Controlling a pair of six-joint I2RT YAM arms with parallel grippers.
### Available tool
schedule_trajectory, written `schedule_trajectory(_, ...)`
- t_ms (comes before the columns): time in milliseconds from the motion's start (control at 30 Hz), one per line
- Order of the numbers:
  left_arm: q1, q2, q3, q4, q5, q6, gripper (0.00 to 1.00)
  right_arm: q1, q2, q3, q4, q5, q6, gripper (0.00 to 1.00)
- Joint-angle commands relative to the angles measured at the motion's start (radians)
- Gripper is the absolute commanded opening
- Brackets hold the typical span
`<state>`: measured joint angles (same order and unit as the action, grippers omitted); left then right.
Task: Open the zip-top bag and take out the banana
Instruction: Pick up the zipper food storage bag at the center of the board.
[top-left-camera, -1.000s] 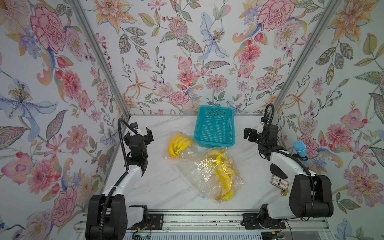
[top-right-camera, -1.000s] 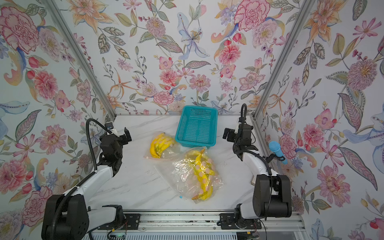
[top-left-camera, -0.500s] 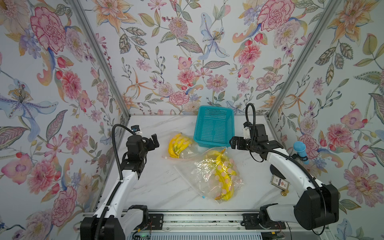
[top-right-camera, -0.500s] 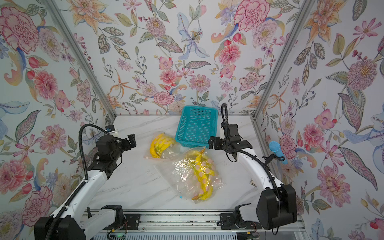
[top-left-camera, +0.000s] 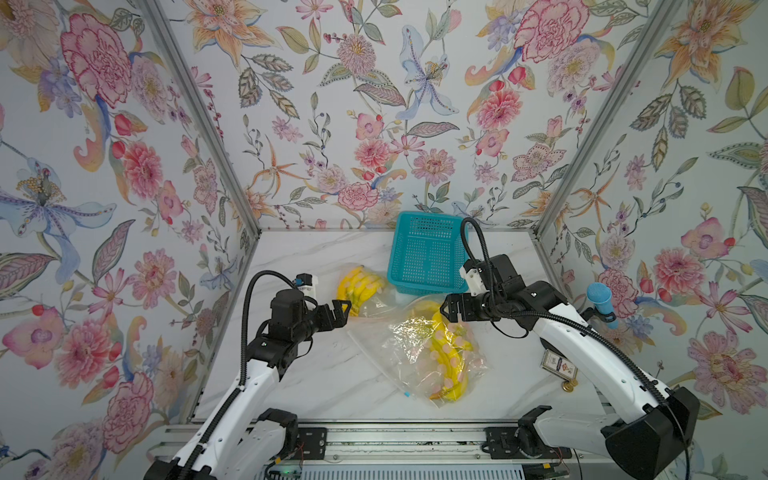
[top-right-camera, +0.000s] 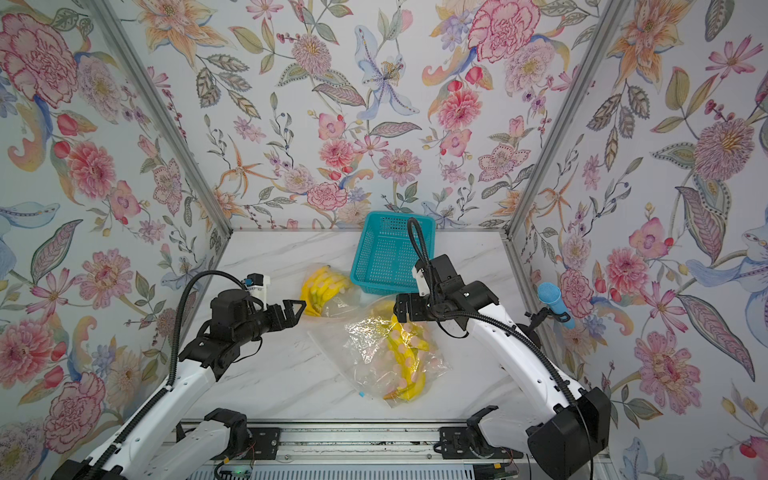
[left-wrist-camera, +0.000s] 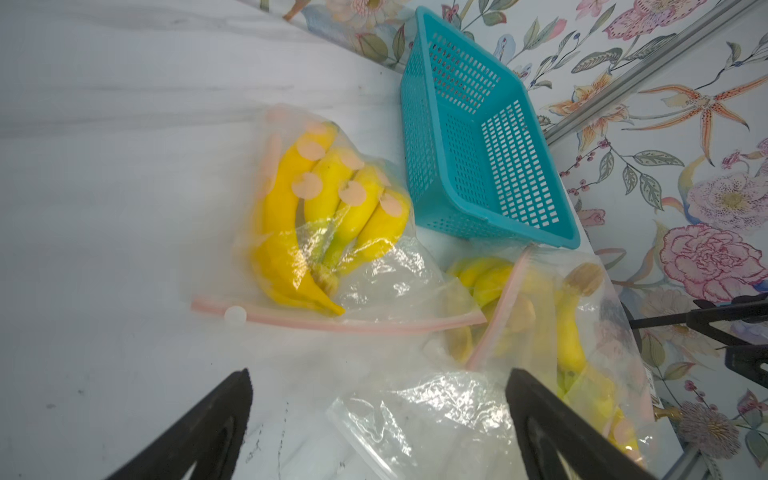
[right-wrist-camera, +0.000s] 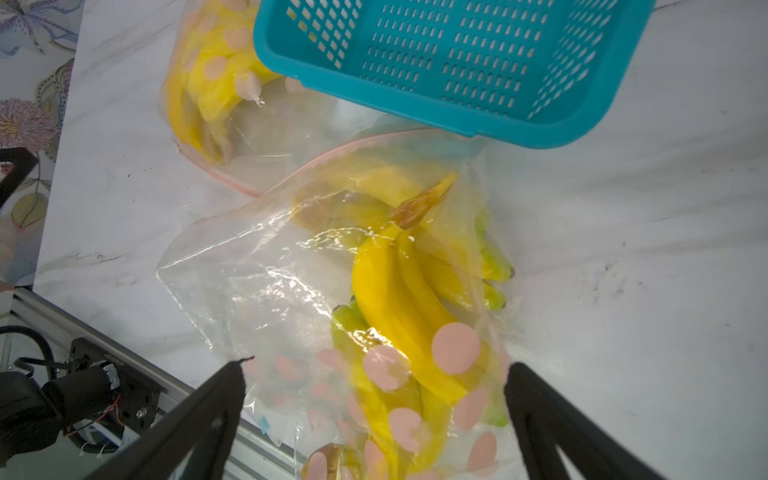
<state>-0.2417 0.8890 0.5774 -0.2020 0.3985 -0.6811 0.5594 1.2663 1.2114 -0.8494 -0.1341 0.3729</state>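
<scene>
I need to grab the larger bag by its clear edge with my left gripper next, so its blue zip tab stays free for my right gripper to open.
Two clear zip-top bags with pink dots lie on the marble table. The larger bag (top-left-camera: 415, 353) (top-right-camera: 374, 361) holds a bunch of bananas (right-wrist-camera: 399, 299) in the middle. The smaller bag (top-left-camera: 365, 291) (left-wrist-camera: 374, 274), with a pink zip strip (left-wrist-camera: 353, 324), holds bananas (left-wrist-camera: 324, 216) to its back left. My left gripper (top-left-camera: 340, 309) (left-wrist-camera: 380, 390) hovers open between the two bags, above the larger bag's clear corner. My right gripper (top-left-camera: 446, 309) (right-wrist-camera: 374, 374) hangs open over the larger bag's back end. Neither touches anything.
A teal mesh basket (top-left-camera: 428, 257) (top-right-camera: 390, 253) stands at the back, its front edge over the bags. A blue-headed stick (top-left-camera: 600, 299) stands on a round black base on the table's right side. A small card (top-left-camera: 559, 365) and a gold cap (top-left-camera: 567, 387) lie at the right front.
Both arms have swung in from the side walls towards the middle, above the bags. Both grippers have stayed open. The bags have not moved.
</scene>
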Motion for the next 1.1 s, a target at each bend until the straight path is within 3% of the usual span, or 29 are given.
schedule_trajectory(0, -0.011, -0.064, -0.107, -0.041, 0.112, -0.139, 0.99, 0.051, 0.033, 0.031, -0.068, 0.039, 0.046, 1.00)
schedule_trajectory(200, -0.055, -0.110, -0.272, 0.108, 0.183, -0.340, 0.99, 0.146, 0.085, 0.053, -0.057, 0.060, 0.056, 1.00)
schedule_trajectory(400, -0.124, -0.159, -0.366, 0.148, 0.163, -0.435, 0.99, 0.184, 0.076, 0.040, -0.048, 0.066, 0.104, 1.00)
schedule_trajectory(567, -0.151, -0.161, -0.486, 0.328, 0.151, -0.546, 0.99, 0.212, 0.018, -0.021, -0.019, 0.064, 0.176, 1.00)
schedule_trajectory(867, -0.317, 0.048, -0.473, 0.610, 0.001, -0.640, 0.96, 0.218, -0.067, -0.070, -0.021, 0.048, 0.175, 0.99)
schedule_trajectory(1067, -0.453, 0.145, -0.403, 0.621, -0.109, -0.674, 0.86, 0.234, -0.158, -0.110, -0.028, 0.026, 0.221, 0.94)
